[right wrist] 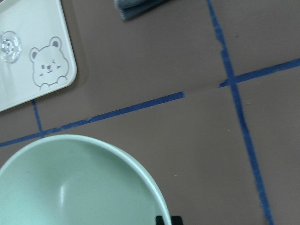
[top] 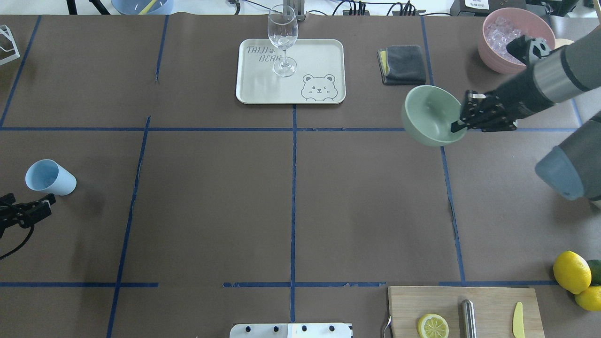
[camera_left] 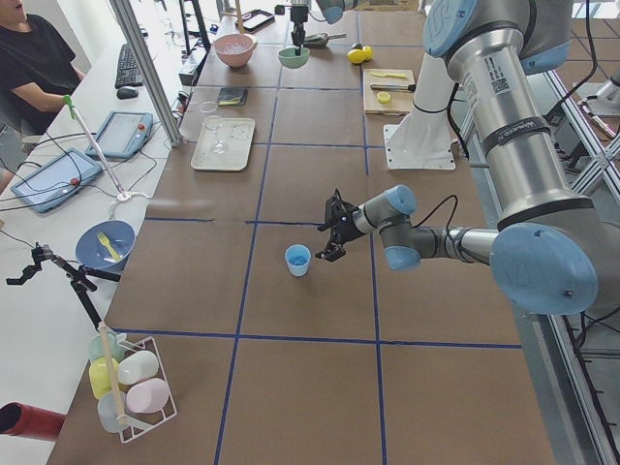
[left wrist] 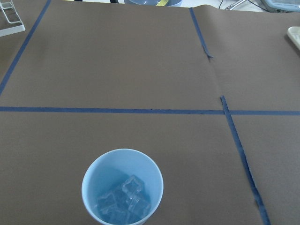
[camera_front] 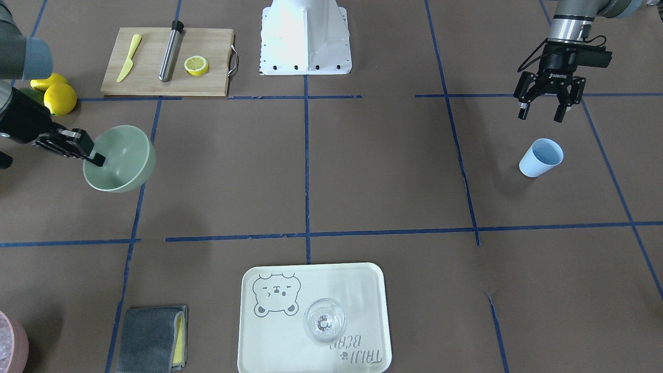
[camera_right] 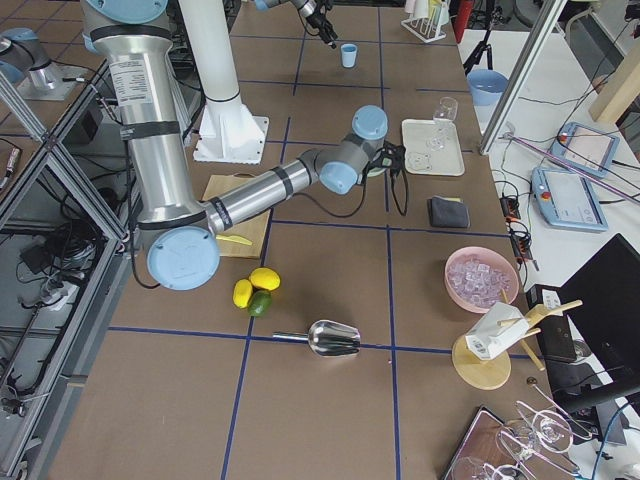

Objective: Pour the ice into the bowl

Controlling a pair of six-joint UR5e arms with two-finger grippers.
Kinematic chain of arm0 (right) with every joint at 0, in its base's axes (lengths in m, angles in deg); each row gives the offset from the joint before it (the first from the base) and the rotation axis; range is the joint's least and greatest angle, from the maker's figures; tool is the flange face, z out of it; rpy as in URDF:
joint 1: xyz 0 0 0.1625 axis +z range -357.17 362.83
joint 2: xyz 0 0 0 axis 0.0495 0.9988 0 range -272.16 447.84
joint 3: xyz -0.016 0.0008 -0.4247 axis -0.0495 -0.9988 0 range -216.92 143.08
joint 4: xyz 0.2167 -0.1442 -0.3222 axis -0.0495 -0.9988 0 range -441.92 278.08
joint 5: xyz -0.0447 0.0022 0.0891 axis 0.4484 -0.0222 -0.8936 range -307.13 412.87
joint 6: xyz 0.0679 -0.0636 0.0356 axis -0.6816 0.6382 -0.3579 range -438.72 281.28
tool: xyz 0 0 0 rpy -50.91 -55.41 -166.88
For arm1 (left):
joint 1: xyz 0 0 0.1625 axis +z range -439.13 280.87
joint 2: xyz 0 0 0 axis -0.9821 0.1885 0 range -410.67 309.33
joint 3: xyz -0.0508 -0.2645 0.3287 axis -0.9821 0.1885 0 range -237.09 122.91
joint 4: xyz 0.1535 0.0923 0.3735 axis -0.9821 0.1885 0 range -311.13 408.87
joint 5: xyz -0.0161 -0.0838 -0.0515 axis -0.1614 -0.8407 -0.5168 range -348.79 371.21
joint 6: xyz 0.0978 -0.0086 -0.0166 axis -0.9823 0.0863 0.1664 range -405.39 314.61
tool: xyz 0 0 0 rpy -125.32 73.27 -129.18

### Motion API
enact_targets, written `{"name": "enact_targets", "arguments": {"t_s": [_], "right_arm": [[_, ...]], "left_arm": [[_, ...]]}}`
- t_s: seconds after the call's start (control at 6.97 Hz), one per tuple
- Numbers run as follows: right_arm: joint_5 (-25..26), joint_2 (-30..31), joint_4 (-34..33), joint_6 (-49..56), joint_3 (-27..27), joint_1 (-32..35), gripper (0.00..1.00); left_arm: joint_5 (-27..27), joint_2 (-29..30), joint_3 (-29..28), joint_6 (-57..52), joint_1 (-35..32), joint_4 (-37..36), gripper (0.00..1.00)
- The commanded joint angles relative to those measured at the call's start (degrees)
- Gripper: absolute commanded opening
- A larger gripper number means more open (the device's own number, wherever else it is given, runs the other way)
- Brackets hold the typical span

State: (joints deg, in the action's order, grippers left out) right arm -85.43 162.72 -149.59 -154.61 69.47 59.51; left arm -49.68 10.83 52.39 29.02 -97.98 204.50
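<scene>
My left gripper grabs the light blue cup [camera_front: 533,165] by its outer sides next and keeps it upright, since loose ice cubes sit inside.
The pale mint-green bowl [camera_front: 124,160] hangs tilted above the table, held by its rim in my right gripper [camera_front: 93,154], which is shut on it. It also shows in the overhead view [top: 427,112] and the right wrist view [right wrist: 70,183], and it looks empty. The light blue cup [camera_front: 533,165] stands upright on the table with several clear ice cubes [left wrist: 125,199] inside. My left gripper [camera_front: 541,116] is open and empty. It hovers just on the robot's side of the cup without touching it.
A pink container [top: 493,56] of ice stands beyond the bowl, with a grey cloth [top: 401,63] next to it. A tray [top: 263,89] carries a wine glass [top: 283,42]. A cutting board [camera_front: 150,77] holds a knife, a metal cylinder and half a lemon. Lemons [camera_front: 59,97] lie beside it.
</scene>
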Motion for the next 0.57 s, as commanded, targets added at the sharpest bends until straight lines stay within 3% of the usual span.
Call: {"name": "enact_targets", "arguments": {"t_s": [0.0,0.29,0.43], "right_arm": [[9.2,-12.0,-10.3,-5.7,1.2,-9.7,0.0],[17.6,-17.3,-15.1,-7.1,0.8,-17.6,0.0],[19.5,-19.8,-16.8,-7.2,0.0,-20.5,0.0]], "left_arm": [[7.7,0.9,-4.5,4.9,4.3,0.1,1.0],[13.0,6.0,-10.7,5.0,4.4,0.3,1.0],[14.4,7.5,-12.0,5.0,4.3,0.4,1.0]]}}
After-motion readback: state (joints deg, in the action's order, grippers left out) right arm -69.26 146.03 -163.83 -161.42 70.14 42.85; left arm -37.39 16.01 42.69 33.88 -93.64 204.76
